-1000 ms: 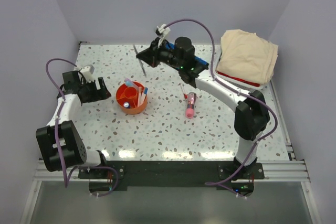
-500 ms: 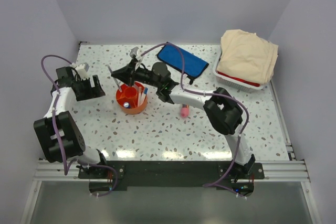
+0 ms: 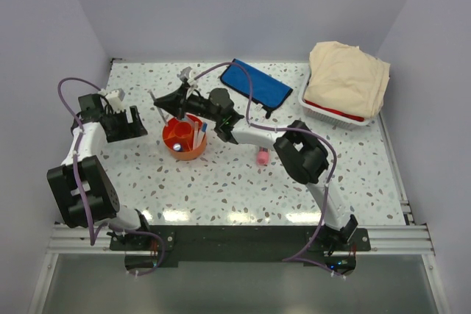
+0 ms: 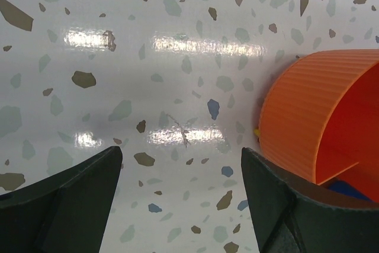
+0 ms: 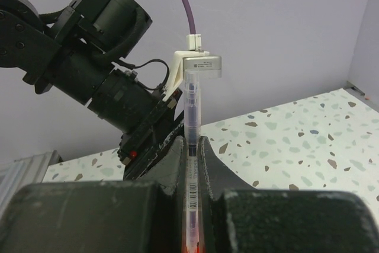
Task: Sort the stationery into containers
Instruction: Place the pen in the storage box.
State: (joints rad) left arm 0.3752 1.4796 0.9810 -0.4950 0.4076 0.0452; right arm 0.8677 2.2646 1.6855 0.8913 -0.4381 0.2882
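The thin clear pen (image 3: 160, 114) needs to go down about 7 cm, into the tub, before I open my right gripper. The pen is upright over the tub but still held high, so letting go now would drop it instead of setting it in gently.
The round orange tub (image 3: 180, 146) stands left of centre with several markers (image 3: 197, 130) standing in it. My right gripper (image 3: 163, 101) reaches over the tub's far left edge and is shut on a thin clear pen (image 3: 160, 114), which hangs steeply downward. In the right wrist view the pen (image 5: 192, 117) is clamped upright between the fingers (image 5: 214, 164). My left gripper (image 3: 124, 124) is open and empty, just left of the tub. The left wrist view shows the tub's wall (image 4: 308, 117) at right. A pink tube (image 3: 260, 157) lies on the table. The blue pouch (image 3: 255, 85) lies at the back.
A white basket with a red cloth (image 3: 333, 112) and beige cloth (image 3: 346, 71) stands at the back right. The left arm (image 5: 89, 63) fills the upper left of the right wrist view. Walls close in the table at left, back and right.
My right arm has swung left from the back middle with the pen, and now holds it over the orange tub. My left gripper has drawn slightly back and left.
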